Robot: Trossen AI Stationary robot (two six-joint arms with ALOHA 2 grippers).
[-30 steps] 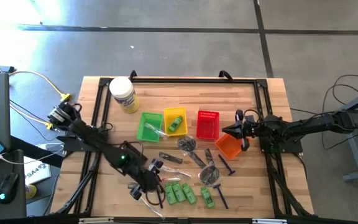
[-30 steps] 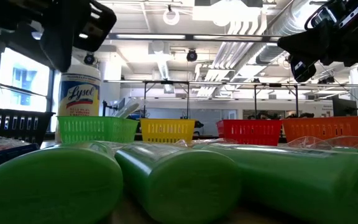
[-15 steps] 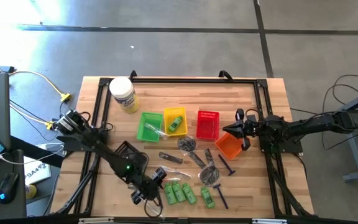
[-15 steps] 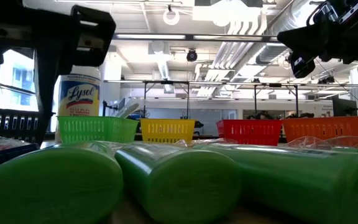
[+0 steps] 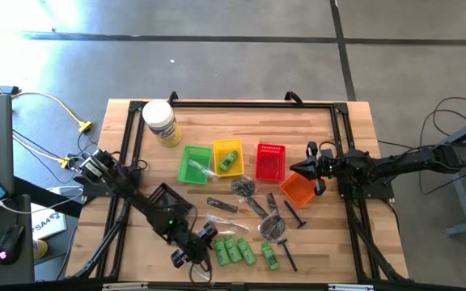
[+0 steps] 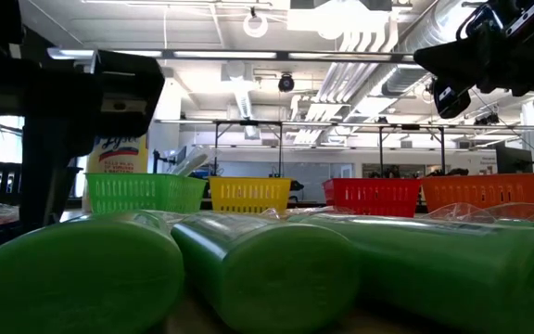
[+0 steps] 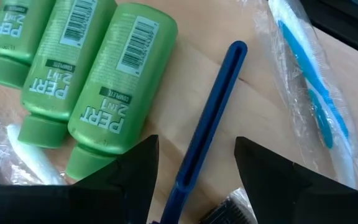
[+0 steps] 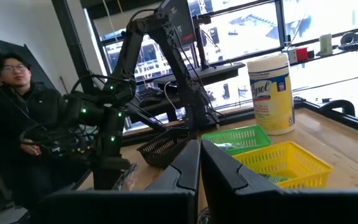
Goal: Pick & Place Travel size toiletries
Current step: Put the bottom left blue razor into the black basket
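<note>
My left gripper needs to pick and place the blue razor [image 7: 188,171] next, so it should grab the razor by its slim handle [image 7: 210,115].
Three bright green bottles [image 7: 98,68] lie side by side on the table near its front edge [image 5: 231,250]. Beside them lie a slim dark blue razor stick [image 7: 211,112] and a clear-wrapped toothbrush [image 7: 309,93]. My left gripper [image 7: 194,171] is open and low over the razor stick, one finger on each side of its handle; I see no touch. In the high view it sits just left of the bottles [image 5: 199,246]. My right gripper [image 8: 199,162] is shut with nothing in it and waits over the orange basket [image 5: 298,191].
Green [image 5: 194,164], yellow [image 5: 228,158] and red [image 5: 270,162] baskets stand in a row mid-table, and a black basket [image 5: 167,200] under my left arm. A white jar [image 5: 161,123] stands far left. More razors and dark round pieces [image 5: 273,226] lie right of centre.
My left gripper has sunk toward the table and gone a little toward the near edge, beside the green bottles, rolling slightly on the way. In the low view its dark bulk has dropped in front of the white jar. Nothing on the table has moved.
</note>
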